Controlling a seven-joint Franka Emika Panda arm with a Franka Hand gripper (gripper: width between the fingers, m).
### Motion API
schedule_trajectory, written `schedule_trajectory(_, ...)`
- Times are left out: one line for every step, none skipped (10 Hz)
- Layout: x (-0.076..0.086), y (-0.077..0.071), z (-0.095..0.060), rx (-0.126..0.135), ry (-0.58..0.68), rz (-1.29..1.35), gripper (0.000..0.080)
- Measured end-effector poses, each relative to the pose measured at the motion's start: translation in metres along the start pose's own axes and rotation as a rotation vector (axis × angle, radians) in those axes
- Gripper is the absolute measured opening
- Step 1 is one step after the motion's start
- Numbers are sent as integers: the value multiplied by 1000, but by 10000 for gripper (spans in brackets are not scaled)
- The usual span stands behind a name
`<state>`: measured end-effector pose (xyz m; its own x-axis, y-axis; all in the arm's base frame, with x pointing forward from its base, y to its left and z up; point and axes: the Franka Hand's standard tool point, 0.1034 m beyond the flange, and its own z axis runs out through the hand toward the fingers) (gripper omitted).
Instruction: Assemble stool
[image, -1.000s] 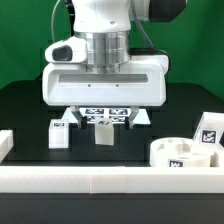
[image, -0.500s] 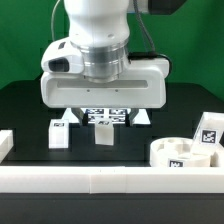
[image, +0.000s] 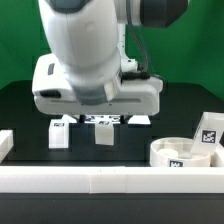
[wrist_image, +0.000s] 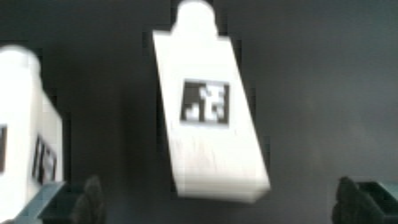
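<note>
My gripper needs to move down about 4 cm before it closes on the leg. The tagged leg (wrist_image: 222, 186) is still below my fingers, so they would miss if I closed now.
Two white stool legs stand on the black table, one tagged leg (image: 60, 133) and a second leg (image: 104, 136) beside it. The round seat (image: 184, 153) lies at the exterior view's right, with a third tagged leg (image: 210, 130) behind it. The arm's large white hand (image: 95, 85) hangs low over the two legs, and its dark fingertips show just below it, on either side of the right-hand leg. In the wrist view my gripper (wrist_image: 221, 205) is open, both dark fingertips (wrist_image: 71, 202) showing wide apart. A tagged leg (wrist_image: 210, 110) lies below, between the finger lines and untouched. Another leg (wrist_image: 27, 135) is at the picture's edge.
The marker board (image: 104, 120) lies flat just behind the two legs. A long white border rail (image: 110, 181) runs along the table's front, and a short rail end (image: 5, 145) sits at the exterior view's left. A green backdrop stands behind.
The hand has swung toward the exterior view's left, come lower and turned, now covering more of the marker board. The jaws stayed open; the legs and seat have not moved.
</note>
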<state>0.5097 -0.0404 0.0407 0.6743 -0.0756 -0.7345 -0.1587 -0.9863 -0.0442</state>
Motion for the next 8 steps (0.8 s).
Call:
schedule_trajectory(1, 0, 6, -2, -70, 1, 649)
schedule_trajectory(3, -1, 11, -5, -139, 6, 649)
schedule_trajectory(6, -1, 16, -9, -158, 6, 649)
schedule_trajectory(10, -2, 20, -12, -146, 5, 649)
schedule_trajectory(11, -1, 26, -13, -154, 7, 649)
schedule_trajectory(12, 0, 29, -12, -156, 9, 649)
schedule_trajectory(14, 1, 32, -11, -149, 14, 649)
schedule_trajectory(15, 2, 35, -11, -147, 19, 649)
